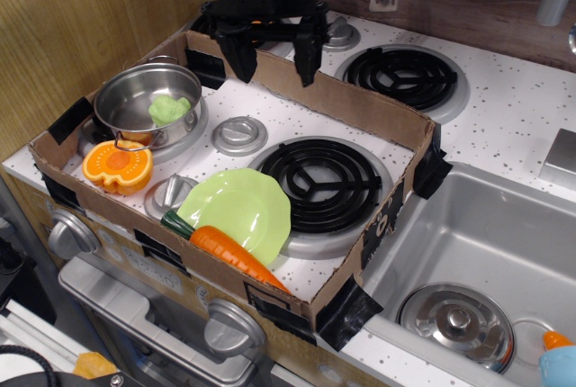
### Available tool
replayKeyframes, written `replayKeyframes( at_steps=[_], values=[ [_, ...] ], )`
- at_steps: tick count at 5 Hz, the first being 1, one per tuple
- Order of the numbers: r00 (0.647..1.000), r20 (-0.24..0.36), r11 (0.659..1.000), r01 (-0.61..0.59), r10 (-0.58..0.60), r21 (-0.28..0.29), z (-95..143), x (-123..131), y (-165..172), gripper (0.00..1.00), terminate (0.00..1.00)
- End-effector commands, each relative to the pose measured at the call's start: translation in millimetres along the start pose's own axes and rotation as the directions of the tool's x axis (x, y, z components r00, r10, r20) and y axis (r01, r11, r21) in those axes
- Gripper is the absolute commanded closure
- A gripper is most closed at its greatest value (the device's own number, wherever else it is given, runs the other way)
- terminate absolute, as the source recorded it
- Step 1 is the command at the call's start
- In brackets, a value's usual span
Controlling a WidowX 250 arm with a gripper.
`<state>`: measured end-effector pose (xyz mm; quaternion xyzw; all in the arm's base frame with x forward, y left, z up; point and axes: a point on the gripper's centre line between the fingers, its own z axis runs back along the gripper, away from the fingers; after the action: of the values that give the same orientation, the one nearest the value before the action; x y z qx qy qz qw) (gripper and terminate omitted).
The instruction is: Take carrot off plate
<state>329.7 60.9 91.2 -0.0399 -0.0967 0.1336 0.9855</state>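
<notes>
My gripper still has to take the orange carrot off the plate (243, 208), so next it needs to grab the carrot by its thick end (206, 239) beside the green stub.
The orange carrot (230, 252) with a dark green stub lies across the near edge of the lime-green scalloped plate (243, 208), tip pointing right toward the cardboard wall. The plate sits on the toy stove inside a low cardboard box (351, 99). My black gripper (274, 61) hangs open and empty above the box's back wall, far from the carrot and plate, its two fingers spread wide.
A steel pot (148, 99) with a small pale green piece stands at the left. A flat orange pumpkin-like toy (117, 165) lies in front of it. Black burner coils (326, 177) sit right of the plate. A sink (486, 252) with a lid is at right.
</notes>
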Motion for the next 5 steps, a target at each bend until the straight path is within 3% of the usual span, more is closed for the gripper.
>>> replayKeyframes(
  at_steps=[1, 2, 3, 4, 5],
  values=[
    [0.894, 0.115, 0.894, -0.442, 0.433, 0.073, 26.0, -17.4, -9.2, 0.0, 0.0],
    [0.76, 0.126, 0.753, -0.65, 0.638, 0.101, 26.4, -25.9, -8.1, 0.0, 0.0],
    [0.628, 0.113, 0.621, -0.778, 0.77, 0.094, 25.0, -39.5, -5.4, 0.0, 0.0],
    [0.488, 0.106, 0.476, -0.871, 0.866, 0.122, 23.7, -53.7, -3.8, 0.0, 0.0],
    [0.416, 0.155, 0.399, -0.908, 0.896, 0.126, 18.0, -67.4, -3.6, 0.0, 0.0]
  ],
)
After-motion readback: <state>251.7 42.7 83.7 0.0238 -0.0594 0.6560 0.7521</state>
